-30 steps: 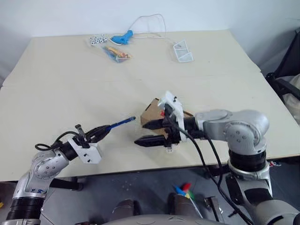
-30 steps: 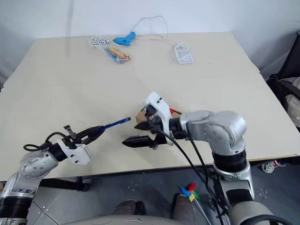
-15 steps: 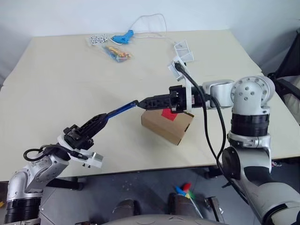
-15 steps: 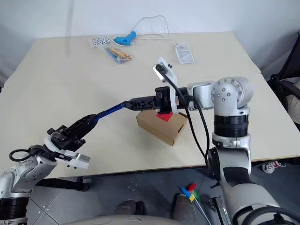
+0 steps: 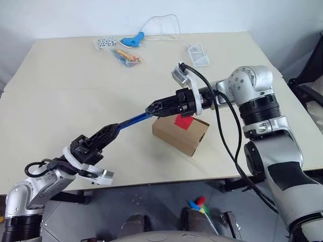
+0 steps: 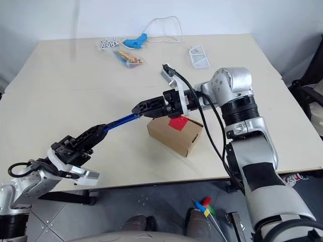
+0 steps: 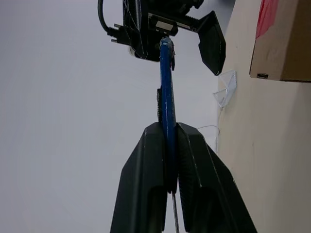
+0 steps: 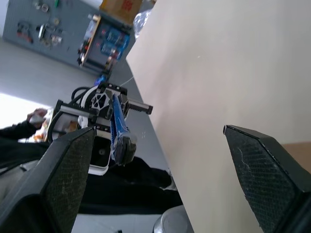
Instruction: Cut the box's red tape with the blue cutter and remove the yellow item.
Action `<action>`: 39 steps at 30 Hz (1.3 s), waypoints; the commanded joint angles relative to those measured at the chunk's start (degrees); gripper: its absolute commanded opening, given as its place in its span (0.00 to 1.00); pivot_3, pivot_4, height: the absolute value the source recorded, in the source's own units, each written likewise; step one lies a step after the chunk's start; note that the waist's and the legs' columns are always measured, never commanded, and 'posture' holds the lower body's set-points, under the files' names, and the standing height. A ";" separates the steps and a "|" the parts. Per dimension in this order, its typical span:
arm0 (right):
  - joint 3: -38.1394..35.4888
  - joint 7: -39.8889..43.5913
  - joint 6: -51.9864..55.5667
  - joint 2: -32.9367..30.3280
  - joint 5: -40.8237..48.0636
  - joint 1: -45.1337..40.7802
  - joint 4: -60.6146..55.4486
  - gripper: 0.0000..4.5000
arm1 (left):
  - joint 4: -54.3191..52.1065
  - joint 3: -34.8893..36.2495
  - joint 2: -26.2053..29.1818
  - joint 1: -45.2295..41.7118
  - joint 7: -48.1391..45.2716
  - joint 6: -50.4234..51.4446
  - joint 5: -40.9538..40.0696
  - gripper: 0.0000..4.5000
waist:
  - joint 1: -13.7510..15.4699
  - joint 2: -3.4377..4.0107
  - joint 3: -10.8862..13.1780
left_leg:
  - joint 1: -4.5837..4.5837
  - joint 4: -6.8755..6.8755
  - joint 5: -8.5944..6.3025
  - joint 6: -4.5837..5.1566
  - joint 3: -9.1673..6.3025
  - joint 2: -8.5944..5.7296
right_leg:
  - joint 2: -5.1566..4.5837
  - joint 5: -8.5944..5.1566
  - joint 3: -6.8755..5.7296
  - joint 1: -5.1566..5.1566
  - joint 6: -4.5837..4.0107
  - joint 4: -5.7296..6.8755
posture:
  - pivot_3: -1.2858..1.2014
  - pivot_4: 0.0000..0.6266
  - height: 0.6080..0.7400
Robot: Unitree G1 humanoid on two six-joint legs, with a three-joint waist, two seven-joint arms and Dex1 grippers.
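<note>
The blue cutter's blade needs to stay free to slit the red tape (image 5: 184, 121). My right gripper should next grab the blue cutter by its black end with the cap (image 5: 147, 115).
The brown box (image 5: 177, 135) lies on the table with the red tape (image 5: 184, 121) on its top. My left gripper (image 5: 112, 130) is shut on the blue cutter (image 5: 133, 120), which slants up towards the box. In the left wrist view the cutter (image 7: 166, 97) runs out from between my fingers (image 7: 146, 184). My right gripper (image 5: 151, 108) hovers above the box's left end, pointing left, open, with the cutter's tip at its fingertips. In the right wrist view its fingers (image 8: 68, 179) stand wide apart around the cutter (image 8: 118, 124). The yellow item is out of view.
At the table's far side lie a light-blue gun-shaped tool (image 5: 132, 39) with a white cord, a packet of colourful sticks (image 5: 126, 57), small white pieces (image 5: 105, 43) and a clear tray (image 5: 198, 55). The table's front edge (image 5: 151, 180) runs close below the box.
My right gripper rose from low in front of the box to above it, pointing at the cutter. My left gripper lifted and tilted the cutter up until its tip met the right fingertips.
</note>
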 commanded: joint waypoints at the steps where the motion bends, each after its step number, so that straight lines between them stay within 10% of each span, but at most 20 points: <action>1: 0.89 3.04 -1.67 -0.13 -1.24 -2.18 0.62 0.98 | -2.32 0.05 0.73 0.20 1.10 0.42 -0.41 0.09 | -0.01 0.00 0.00 | 0.00 0.00 0.00 0.00 0.00 0.00 | 0.00 0.00 0.00 0.00 0.00 0.00 | 0.52 0.24 1.00; 22: 0.39 5.96 -4.14 3.13 -6.06 -4.03 3.96 0.98 | -3.00 -1.71 1.27 -0.34 0.72 2.45 -1.10 0.09 | -0.01 0.00 0.00 | -0.01 0.00 -0.01 -0.01 0.00 0.01 | 0.01 0.00 -0.03 -0.01 0.00 0.00 | 0.52 0.24 1.00; 36: 0.57 6.97 -4.11 2.62 -6.35 -3.58 2.56 0.05 | -3.05 -2.65 1.55 -0.24 0.49 4.33 -1.85 0.09 | -0.01 0.00 0.00 | -0.01 0.00 -0.01 -0.02 0.00 0.01 | 0.01 0.00 -0.04 -0.01 0.00 0.00 | 0.52 0.24 1.00; 39: 1.19 8.24 -3.86 2.02 -5.96 -2.86 0.81 0.04 | -2.65 -2.79 1.33 -0.25 0.33 5.28 -2.49 0.09 | 0.00 0.00 0.00 | -0.02 0.00 -0.01 -0.02 0.00 0.01 | 0.01 0.00 -0.04 -0.01 0.00 0.00 | 0.52 0.24 1.00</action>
